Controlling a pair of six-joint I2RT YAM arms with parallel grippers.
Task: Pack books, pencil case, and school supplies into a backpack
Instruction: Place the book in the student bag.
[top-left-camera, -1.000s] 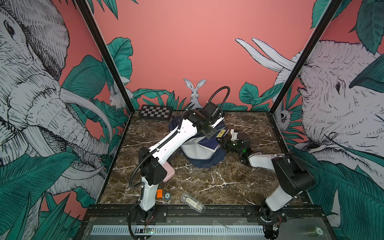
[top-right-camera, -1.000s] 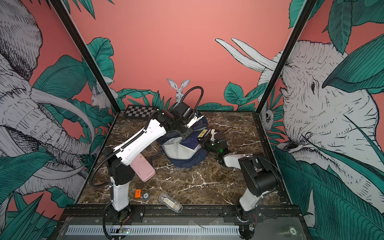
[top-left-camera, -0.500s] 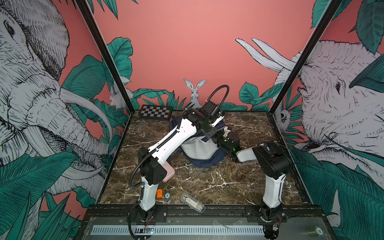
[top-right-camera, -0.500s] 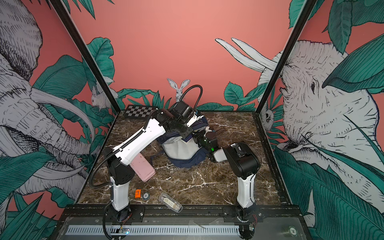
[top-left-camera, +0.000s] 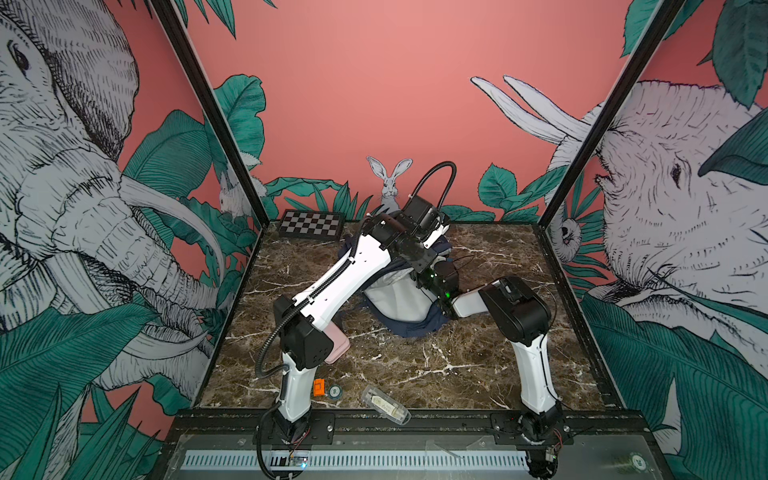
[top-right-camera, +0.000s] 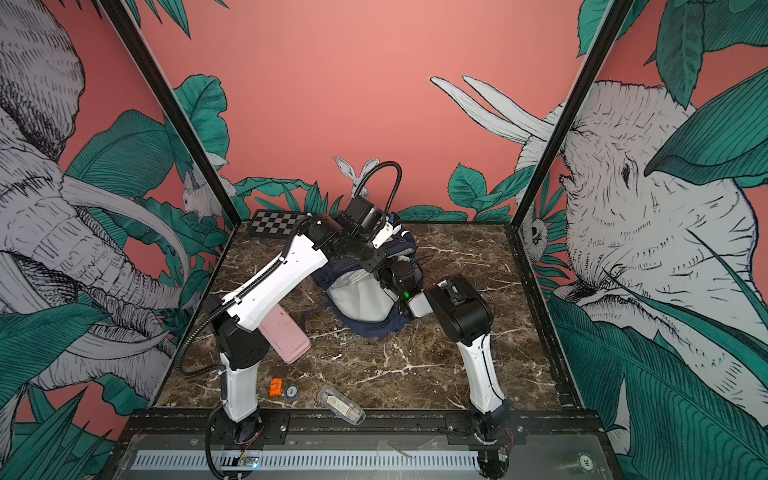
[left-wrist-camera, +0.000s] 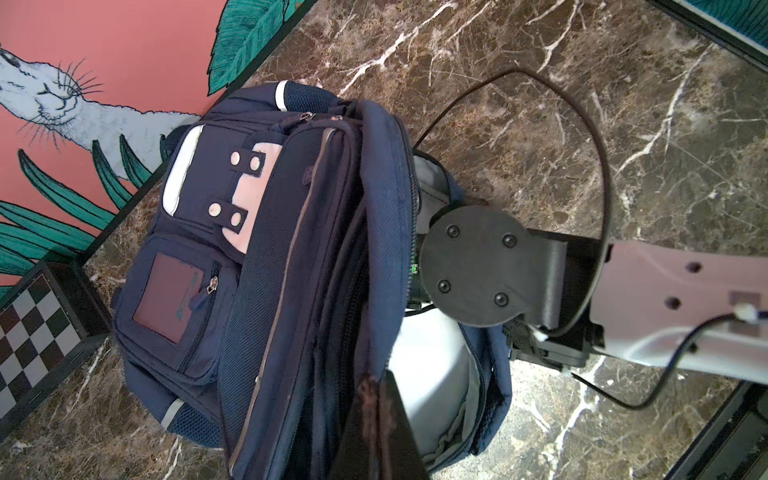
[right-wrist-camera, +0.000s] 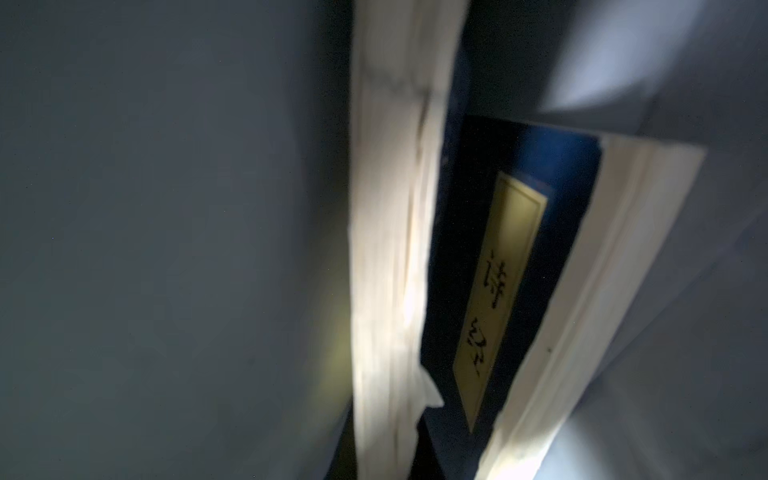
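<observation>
The backpack's upper edge in my fingers is still well above the backpack's lower rim (top-left-camera: 409, 328) (left-wrist-camera: 499, 384), so my left gripper lowers that edge before letting go.
The navy backpack (top-left-camera: 409, 328) (top-right-camera: 361, 305) lies at the back middle of the table, its grey-lined mouth facing front. My left gripper (left-wrist-camera: 378, 419) is shut on the upper edge of that mouth and holds it up. My right arm's wrist (left-wrist-camera: 473, 266) reaches into the opening, so the right gripper is hidden in both top views. In the right wrist view my right gripper (right-wrist-camera: 386, 461) is shut on one book (right-wrist-camera: 395, 249), seen edge-on. A second navy book (right-wrist-camera: 498, 270) with a yellow label lies deeper inside. The pink pencil case (top-right-camera: 286, 336) lies beside the left arm.
A chessboard (top-left-camera: 311, 224) leans at the back left corner. Near the front edge lie a small orange item (top-left-camera: 318, 387), a round roll (top-left-camera: 336, 391) and a clear plastic case (top-left-camera: 384, 405). The right arm's cable (left-wrist-camera: 582, 137) loops above the marble.
The right arm swung left and pushed its gripper with the book into the backpack's mouth. The left arm kept the flap raised and stayed where it was.
</observation>
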